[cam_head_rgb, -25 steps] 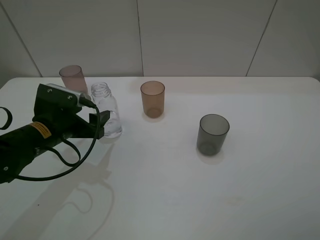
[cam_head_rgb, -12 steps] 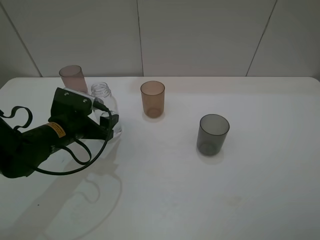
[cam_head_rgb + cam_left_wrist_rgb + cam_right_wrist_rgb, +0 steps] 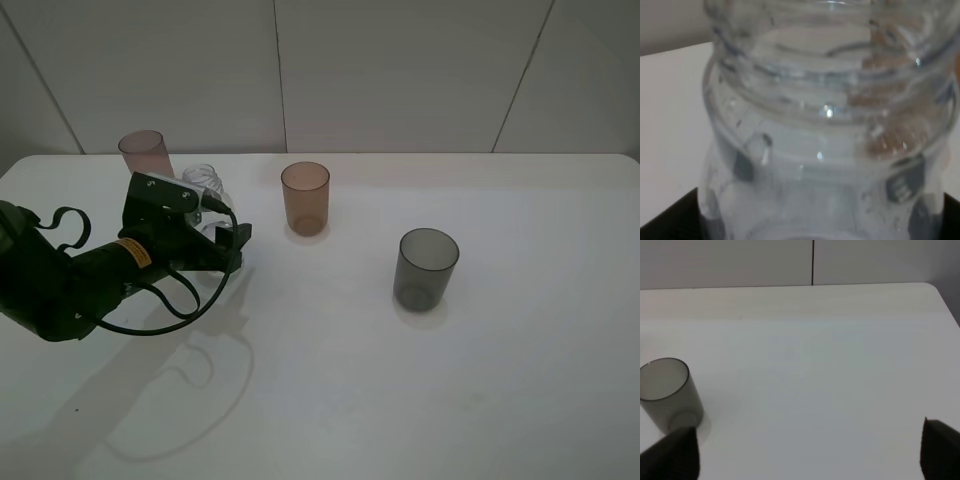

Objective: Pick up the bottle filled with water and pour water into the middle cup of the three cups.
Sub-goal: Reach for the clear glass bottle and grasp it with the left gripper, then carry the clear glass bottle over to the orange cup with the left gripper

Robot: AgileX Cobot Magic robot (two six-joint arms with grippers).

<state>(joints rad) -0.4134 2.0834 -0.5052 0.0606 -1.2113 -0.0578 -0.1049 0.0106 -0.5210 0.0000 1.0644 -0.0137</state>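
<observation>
My left gripper grabs the bottle by its body (image 3: 217, 220) next, to keep the clear bottle's opening free to pour into the amber middle cup (image 3: 305, 198).
The clear capless bottle (image 3: 205, 185) stands on the white table (image 3: 420, 400) near the back left, and it fills the left wrist view (image 3: 825, 125). My left gripper (image 3: 220, 238) has its jaws open on either side of the bottle's body, and the dark fingertips (image 3: 670, 215) show at the edges of the glass. The amber middle cup (image 3: 305, 198) stands upright to the right of the bottle. The mauve-pink cup (image 3: 143, 152) is behind the arm, and the dark grey cup (image 3: 427, 268) is further right. My right gripper (image 3: 805, 455) is open and empty, out of the exterior view.
The grey cup also shows in the right wrist view (image 3: 666, 390). The left arm and its looping cable (image 3: 150, 310) lie over the table's left side. A pale panelled wall (image 3: 400, 70) runs behind the table's back edge.
My left gripper has moved forward and to the right, so its jaws now enclose the bottle. The bottle and the three cups have stayed in place.
</observation>
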